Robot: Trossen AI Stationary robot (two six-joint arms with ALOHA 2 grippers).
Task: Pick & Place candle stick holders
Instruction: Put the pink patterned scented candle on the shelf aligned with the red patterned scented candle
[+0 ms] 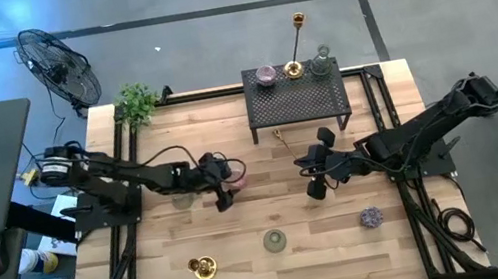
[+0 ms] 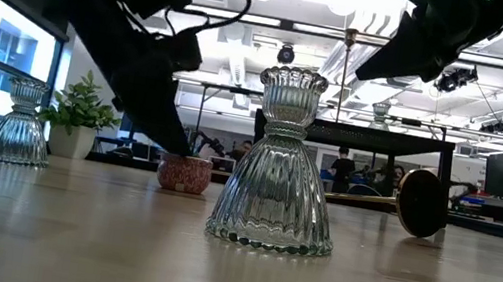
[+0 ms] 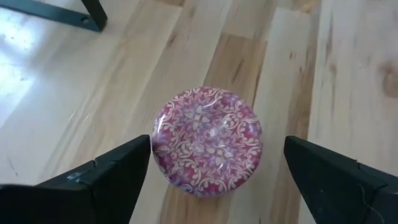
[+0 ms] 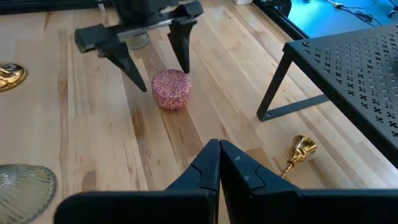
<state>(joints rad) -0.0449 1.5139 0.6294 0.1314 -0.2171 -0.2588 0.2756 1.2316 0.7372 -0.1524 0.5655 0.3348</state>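
Observation:
I will grab the pink patterned candle by its round sides with my left gripper next, to place the candle on the black mesh rack [image 1: 296, 101].
A pink patterned candle stands on its base on the table, left of centre [image 1: 236, 176]. My left gripper [image 3: 217, 149] is open just above the table, one finger on either side of the candle, and I see no touch; the right wrist view [image 4: 163, 73] shows this too. My right gripper [image 4: 219, 163] is shut and empty above the table's middle [image 1: 316, 177]. A slender brass stick [image 4: 297, 153] lies on its side in front of the black mesh rack [image 1: 296, 101].
On the rack stand a purple cup [image 1: 266, 76], a tall brass stick [image 1: 294, 67] and a clear glass holder [image 1: 321, 65]. On the table are clear glass holders [image 1: 183, 200] [image 1: 274, 242], a short gold one [image 1: 201, 266] and a purple one [image 1: 372, 217]. A potted plant [image 1: 136, 104] stands far left.

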